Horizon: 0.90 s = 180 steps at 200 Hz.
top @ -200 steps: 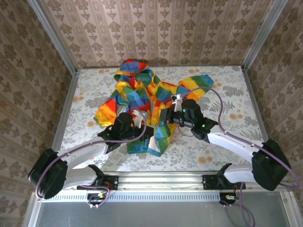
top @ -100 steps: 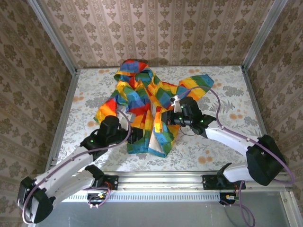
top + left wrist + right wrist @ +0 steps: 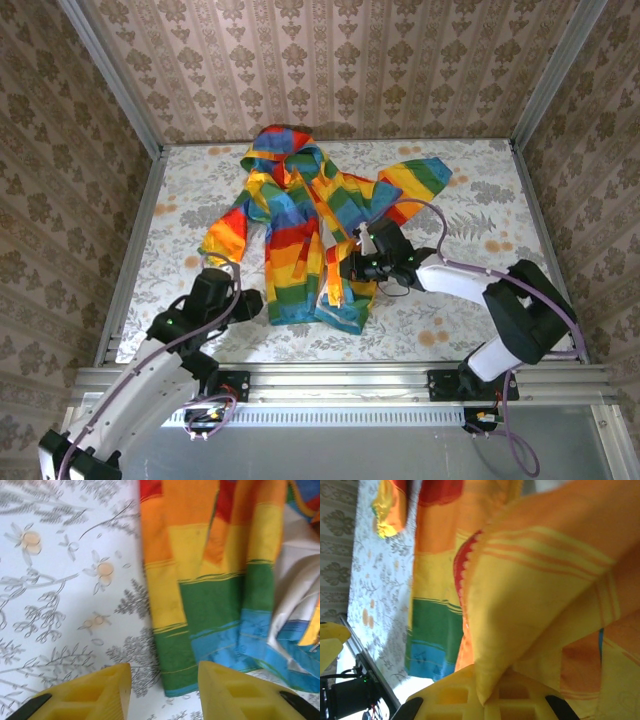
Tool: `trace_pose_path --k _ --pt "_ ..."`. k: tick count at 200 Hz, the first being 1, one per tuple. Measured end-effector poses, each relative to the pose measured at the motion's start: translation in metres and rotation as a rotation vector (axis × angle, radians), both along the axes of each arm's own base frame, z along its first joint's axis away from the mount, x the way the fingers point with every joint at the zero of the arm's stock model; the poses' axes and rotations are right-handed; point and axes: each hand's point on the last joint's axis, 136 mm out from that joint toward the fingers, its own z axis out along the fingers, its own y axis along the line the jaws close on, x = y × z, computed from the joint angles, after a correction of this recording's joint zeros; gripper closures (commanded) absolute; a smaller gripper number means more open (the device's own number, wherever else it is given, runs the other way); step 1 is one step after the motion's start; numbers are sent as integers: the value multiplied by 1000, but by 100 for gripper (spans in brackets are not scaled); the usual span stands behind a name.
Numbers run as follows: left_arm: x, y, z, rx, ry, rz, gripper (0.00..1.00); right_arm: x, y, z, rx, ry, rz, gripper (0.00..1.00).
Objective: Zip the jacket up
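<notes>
The jacket's zipper edge should stay free to zip up, so the robot's left gripper needs to grab the jacket's blue hem corner beside the pale lining next.
The rainbow-striped jacket (image 3: 295,225) lies spread on the table, hood at the far end and hem toward me. My left gripper (image 3: 248,301) is open just off the hem's near-left corner. In the left wrist view its yellow fingers (image 3: 95,692) stand apart over bare cloth and the green and blue hem (image 3: 210,610), holding nothing. Pale lining (image 3: 300,595) shows to the right. My right gripper (image 3: 349,266) is shut on the right front panel. In the right wrist view a yellow fold of the jacket (image 3: 535,595) is pinched between the fingers (image 3: 450,695), beside a toothed zipper edge (image 3: 461,575).
A floral tablecloth (image 3: 480,300) covers the table. Metal frame posts and wallpapered walls (image 3: 330,60) close it in on three sides. An aluminium rail (image 3: 340,378) runs along the near edge by the arm bases. Bare cloth lies left and right of the jacket.
My left arm has pulled back to the near left and off the jacket's hem, and the left front panel now lies flat. My right gripper has shifted slightly nearer, still holding fabric.
</notes>
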Motion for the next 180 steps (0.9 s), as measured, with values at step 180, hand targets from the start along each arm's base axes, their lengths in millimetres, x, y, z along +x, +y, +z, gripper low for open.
trace_pose_path --k 180 --pt "11 -128 -14 -34 71 -434 58 -7 -9 5 -28 -6 3 100"
